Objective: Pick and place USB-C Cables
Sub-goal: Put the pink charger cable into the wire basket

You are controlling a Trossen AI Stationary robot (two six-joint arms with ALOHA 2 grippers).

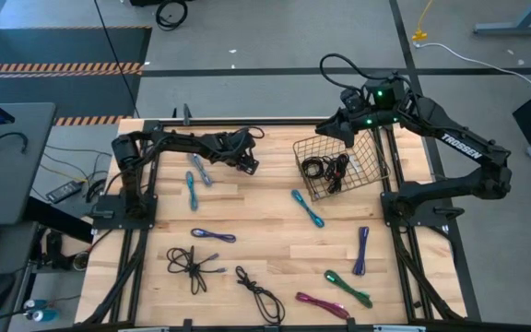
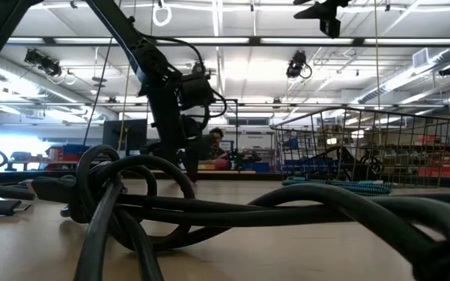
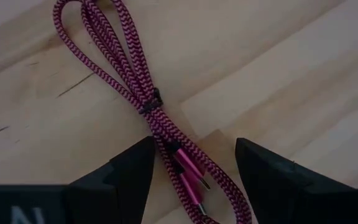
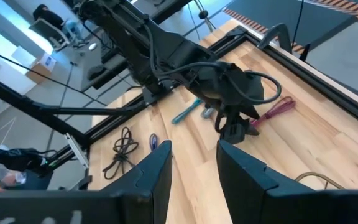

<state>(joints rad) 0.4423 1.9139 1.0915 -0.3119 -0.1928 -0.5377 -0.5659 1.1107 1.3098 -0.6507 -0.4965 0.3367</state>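
The magenta cable's connector end (image 3: 188,167) has my fingers low on both sides of it, so they would hold it if I closed now. My left gripper should close on the cable.
A magenta braided USB-C cable (image 3: 143,93) lies folded on the wooden table (image 1: 265,231). My left gripper (image 3: 194,174) hangs open just above it, one finger on each side of its connector end. From the right wrist view, this magenta cable (image 4: 277,111) pokes out beside the left gripper (image 4: 234,127). My right gripper (image 4: 194,168) stands open and empty, high over the wire basket (image 1: 367,152). Black cables (image 1: 321,169) lie coiled inside the basket. Other USB-C cables are spread on the table: silver-blue (image 1: 201,171), teal (image 1: 308,207), purple (image 1: 213,236), black (image 1: 192,267), green (image 1: 348,288).
More bundles lie near the front edge: a black one (image 1: 261,293), a magenta one (image 1: 321,304) and a green one (image 1: 361,251). A second teal cable (image 1: 192,191) lies near the left arm. A person (image 2: 217,144) sits far behind the table.
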